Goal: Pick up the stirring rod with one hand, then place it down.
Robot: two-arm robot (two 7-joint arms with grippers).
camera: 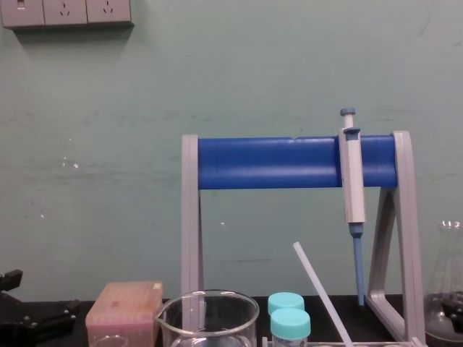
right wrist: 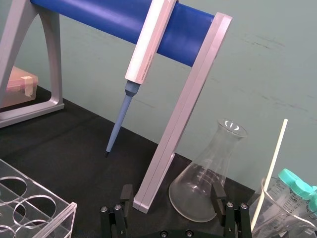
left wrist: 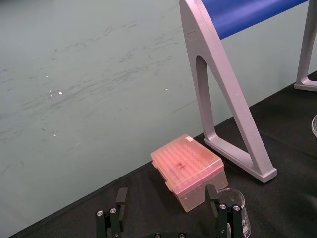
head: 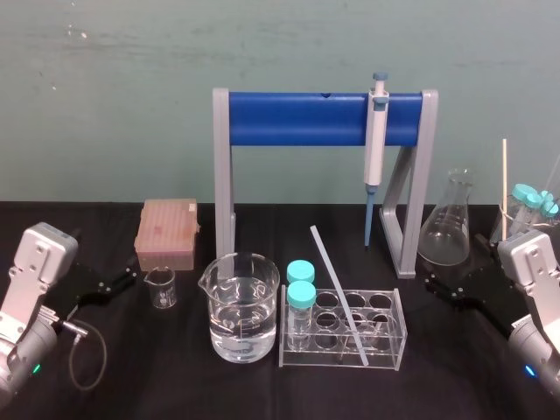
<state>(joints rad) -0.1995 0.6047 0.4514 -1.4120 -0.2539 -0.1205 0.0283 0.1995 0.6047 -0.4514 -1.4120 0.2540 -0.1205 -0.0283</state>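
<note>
My right gripper needs to take the stirring rod by its bare upper end (camera: 303,256) next, because the rack and the teal-capped tubes crowd the rod's lower part.
The stirring rod (head: 339,293) is a thin translucent whitish stick. It leans in the clear tube rack (head: 398,350) at the table's middle, its upper end tilted back and to the left; from the chest it shows as a slanted rod (camera: 318,289). My right gripper (head: 430,284) rests low at the right, open and empty, well to the right of the rack; its wrist view shows the spread fingers (right wrist: 216,192). My left gripper (head: 131,278) sits parked at the far left, open and empty, its fingers (left wrist: 121,197) pointing at a pink tip box (left wrist: 188,168).
A beaker of water (head: 242,306) stands left of the rack and two teal-capped tubes (head: 300,293) stand in it. Behind is the blue-and-grey stand (head: 297,118) with a hanging pipette (head: 376,140). A flask (head: 448,223) and a cream stick (head: 504,175) stand at the right, a small beaker (head: 162,287) at the left.
</note>
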